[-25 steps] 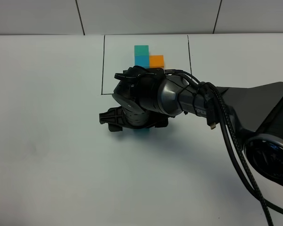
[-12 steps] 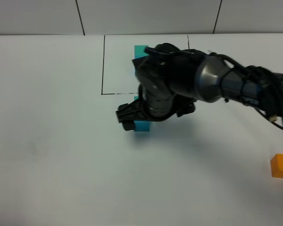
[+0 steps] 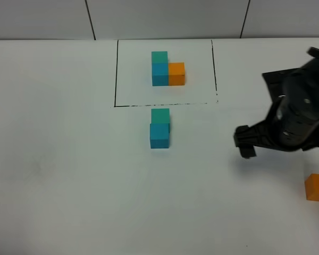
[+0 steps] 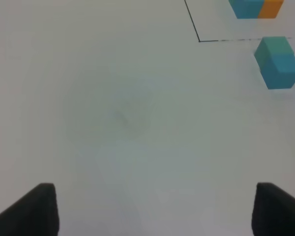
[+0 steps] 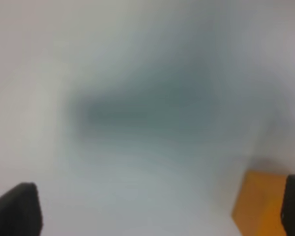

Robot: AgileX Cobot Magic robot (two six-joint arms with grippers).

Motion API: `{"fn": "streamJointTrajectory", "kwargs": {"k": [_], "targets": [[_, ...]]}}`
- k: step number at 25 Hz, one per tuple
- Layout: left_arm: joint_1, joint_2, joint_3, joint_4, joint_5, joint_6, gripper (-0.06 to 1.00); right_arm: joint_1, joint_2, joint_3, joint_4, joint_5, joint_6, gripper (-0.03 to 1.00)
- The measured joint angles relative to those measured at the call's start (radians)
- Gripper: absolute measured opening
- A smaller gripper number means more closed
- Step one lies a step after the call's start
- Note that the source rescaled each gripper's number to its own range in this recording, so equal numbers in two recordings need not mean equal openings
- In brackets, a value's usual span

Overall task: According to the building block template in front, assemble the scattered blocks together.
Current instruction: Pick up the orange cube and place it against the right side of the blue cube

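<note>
Next, my right gripper grabs the orange block (image 3: 317, 187) by its opposite sides, to set it beside the loose blue block (image 3: 159, 136) as the template shows.
The building block template (image 3: 159, 74) is an L of teal-green, blue and orange cubes inside a black-lined frame at the back. Just in front of the frame, a loose teal-green block (image 3: 160, 115) and a loose blue block (image 3: 159, 136) touch in a line; both also show in the left wrist view, teal-green block (image 4: 274, 46) and blue block (image 4: 280, 71). The loose orange block (image 3: 317, 187) lies alone at the right edge. My right gripper (image 3: 247, 142) hovers open between the pair and the orange block (image 5: 258, 201), holding nothing. My left gripper (image 4: 157, 211) is open over bare table.
The white table (image 3: 69, 175) spreads wide on the left and in front. A thin black line (image 3: 117, 74) bounds the template area. The right arm's bulky body (image 3: 300, 119) hangs above the right side of the table.
My right arm has swung away to the right from the blue block, leaving it against the teal-green one. The template and both blocks are now uncovered.
</note>
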Motion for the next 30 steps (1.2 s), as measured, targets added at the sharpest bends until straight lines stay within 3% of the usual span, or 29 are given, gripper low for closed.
{"fn": "streamJointTrajectory", "kwargs": {"k": [7, 15, 23, 30], "targets": [[0.000, 0.000, 0.000, 0.000, 0.000, 0.000, 0.82, -0.230, -0.050, 0.154, 0.176, -0.012, -0.233, 0.90], [0.000, 0.000, 0.000, 0.000, 0.000, 0.000, 0.82, -0.374, -0.052, 0.229, 0.221, -0.097, -0.377, 0.90], [0.000, 0.000, 0.000, 0.000, 0.000, 0.000, 0.82, -0.401, -0.052, 0.306, 0.233, -0.244, -0.464, 0.88], [0.000, 0.000, 0.000, 0.000, 0.000, 0.000, 0.82, -0.402, -0.021, 0.310, 0.239, -0.249, -0.464, 0.78]]}}
